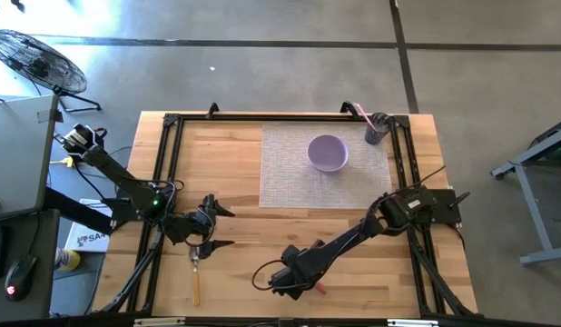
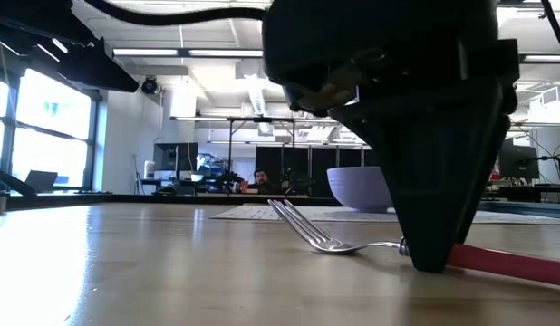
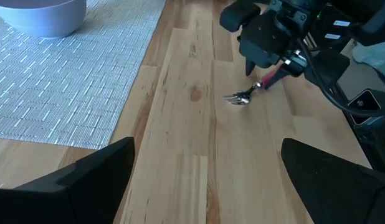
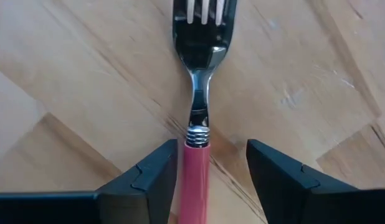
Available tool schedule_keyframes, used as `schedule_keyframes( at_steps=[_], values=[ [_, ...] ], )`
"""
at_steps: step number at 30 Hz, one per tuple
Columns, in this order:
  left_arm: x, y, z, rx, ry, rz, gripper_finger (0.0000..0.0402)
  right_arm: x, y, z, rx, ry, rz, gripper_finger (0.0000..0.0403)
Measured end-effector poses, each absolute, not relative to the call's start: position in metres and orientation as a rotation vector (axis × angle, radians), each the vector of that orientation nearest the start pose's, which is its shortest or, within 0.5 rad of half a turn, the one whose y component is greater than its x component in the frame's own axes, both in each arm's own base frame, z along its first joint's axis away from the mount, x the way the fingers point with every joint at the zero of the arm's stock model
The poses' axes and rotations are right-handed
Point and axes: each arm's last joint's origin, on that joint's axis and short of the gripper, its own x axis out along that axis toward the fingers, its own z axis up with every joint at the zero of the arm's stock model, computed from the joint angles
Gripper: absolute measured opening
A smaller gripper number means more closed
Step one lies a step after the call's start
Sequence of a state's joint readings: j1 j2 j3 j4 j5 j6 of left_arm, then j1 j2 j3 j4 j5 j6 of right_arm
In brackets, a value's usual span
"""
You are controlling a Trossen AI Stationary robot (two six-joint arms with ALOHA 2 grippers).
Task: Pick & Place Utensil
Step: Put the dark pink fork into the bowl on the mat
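Next, my right gripper takes hold of the fork by its pink-red handle to place the fork in the lavender bowl.
A fork with a pink-red handle and a steel head lies flat on the wooden table near its near edge; it also shows in the low view and the high view. My right gripper is down at the table over it, open, with one finger on each side of the handle just behind the steel neck. My left gripper hovers open to the table's left of it, fingers spread wide and empty, facing the fork. My right gripper comes at the fork from above, fingers pointing down and standing across the handle's front end. One finger lies right beside the handle, and I cannot tell whether it touches. The other finger stands clear. The fork rests flat on the table.
A second utensil with a yellowish handle lies near the left gripper. A lavender bowl sits on a grey woven placemat toward the far edge. A dark cup holding a pink-handled item stands at the far right. Black frame rails line the table's sides.
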State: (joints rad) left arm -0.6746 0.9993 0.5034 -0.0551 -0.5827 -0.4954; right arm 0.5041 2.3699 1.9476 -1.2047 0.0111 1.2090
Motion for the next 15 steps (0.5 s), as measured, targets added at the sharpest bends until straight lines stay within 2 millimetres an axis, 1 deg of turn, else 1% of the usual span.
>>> schedule_keyframes(
  at_steps=[3,8,15],
  values=[
    [0.1658,-0.1121,0.2136,-0.163,0.453,0.023,0.0398,0.3959,0.2180,0.1453,0.504,1.550,-0.560,0.0166],
    [0.1658,-0.1121,0.2136,-0.163,0.452,0.023,0.0398,0.3957,0.2185,0.1453,0.473,1.565,-0.517,0.0126],
    [0.1658,-0.1122,0.2136,-0.163,0.453,0.023,0.0398,0.3988,0.2206,0.1446,0.472,1.530,-0.487,0.0087]
  ],
)
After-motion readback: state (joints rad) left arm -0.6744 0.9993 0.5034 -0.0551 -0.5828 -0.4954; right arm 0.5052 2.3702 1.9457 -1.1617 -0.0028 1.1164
